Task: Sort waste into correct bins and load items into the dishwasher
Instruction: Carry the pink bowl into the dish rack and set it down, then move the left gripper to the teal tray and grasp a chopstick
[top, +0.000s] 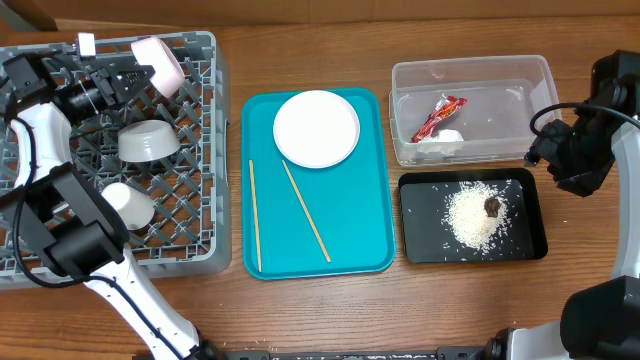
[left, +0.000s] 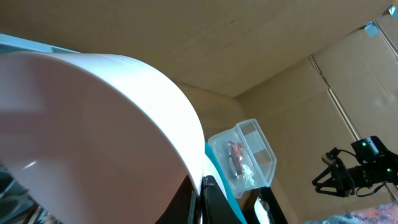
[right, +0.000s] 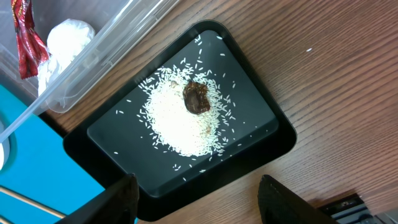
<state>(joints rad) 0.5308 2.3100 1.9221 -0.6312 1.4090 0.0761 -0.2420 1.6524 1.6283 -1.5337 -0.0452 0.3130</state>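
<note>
The pale pink bowl is tilted beyond the white bowl, and it would end up inside the rack's sides if the left gripper opened now. The left gripper should open.
My left gripper (top: 138, 73) is shut on the rim of a pale pink bowl (top: 160, 64) and holds it tilted above the far side of the grey dish rack (top: 205, 215). The bowl fills the left part of the left wrist view (left: 93, 137). A white bowl (top: 148, 142) lies upside down in the rack beside a white cup (top: 130, 205). The white plate (top: 316, 128) and two chopsticks (top: 305, 210) lie on the teal tray (top: 370, 230). The clear tub (top: 520, 75) holds the red wrapper (top: 440, 115) and tissue (top: 442, 142). The black tray (right: 112, 134) holds rice (right: 180, 121) and the brown lump (right: 196, 98). My right gripper (right: 199, 205) is open and empty over the black tray's edge.
The teal tray sits between the rack and the two bins. Bare wooden table (top: 400, 310) runs along the front. My right arm (top: 585, 150) hangs at the right edge, by the tub and the black tray (top: 530, 245).
</note>
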